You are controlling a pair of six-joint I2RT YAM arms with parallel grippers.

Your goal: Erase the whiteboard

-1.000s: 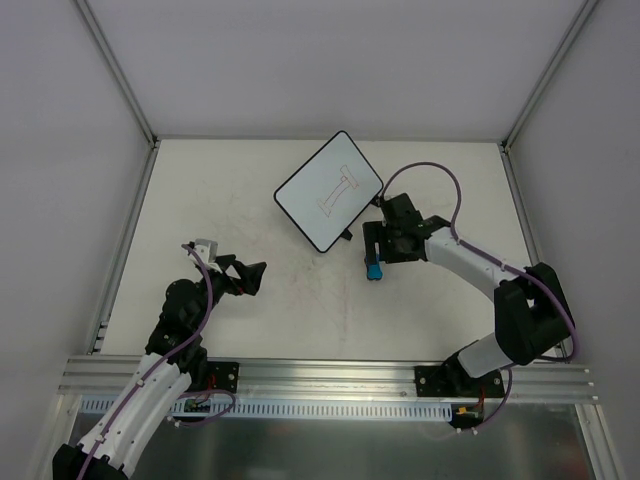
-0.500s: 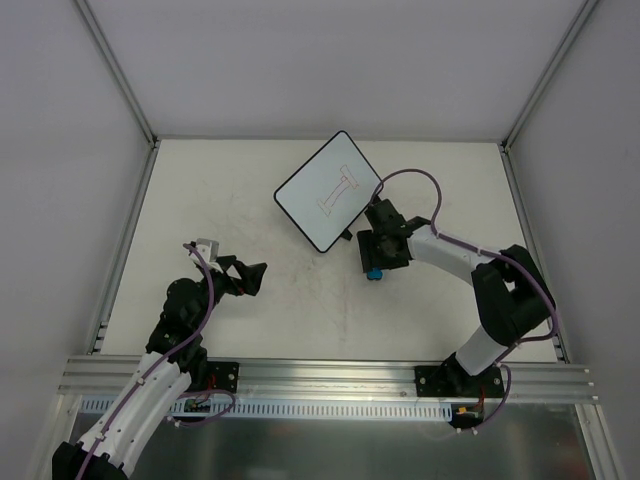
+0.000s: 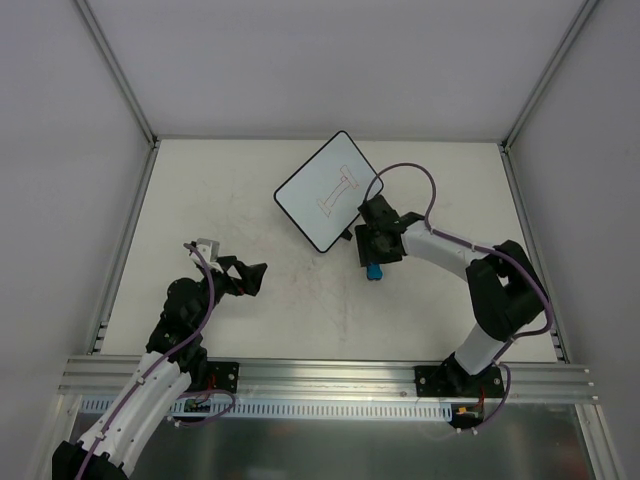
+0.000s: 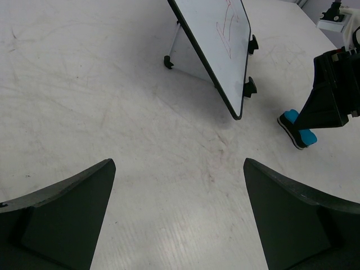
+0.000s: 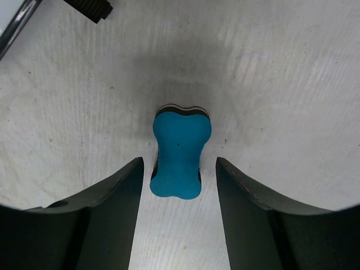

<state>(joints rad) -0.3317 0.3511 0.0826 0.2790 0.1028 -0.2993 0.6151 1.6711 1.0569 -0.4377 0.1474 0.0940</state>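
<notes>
The eraser (image 3: 374, 271) (image 5: 179, 154) would stay on the tabletop if the robot lifted its right gripper now, because there are gaps between the eraser and both open fingers.
The whiteboard (image 3: 328, 190) stands tilted at the back centre of the table, with a faint red I-shaped drawing on it; it also shows in the left wrist view (image 4: 216, 42). A small blue bone-shaped eraser (image 3: 374, 271) lies on the table to the right of the board's near corner. My right gripper (image 3: 374, 256) is open and low over the eraser; in the right wrist view the eraser (image 5: 179, 154) lies between the two fingers, which do not touch it. My left gripper (image 3: 252, 277) is open and empty, at the left of the table.
The table (image 3: 300, 310) is white and scuffed, with metal rails along its sides. White walls enclose it. The board's black feet (image 4: 250, 87) face the eraser (image 4: 297, 128), and its wire stand (image 4: 169, 59) sits behind it.
My right gripper has moved left and toward the board, and down over the eraser. The eraser, board and left arm have not moved.
</notes>
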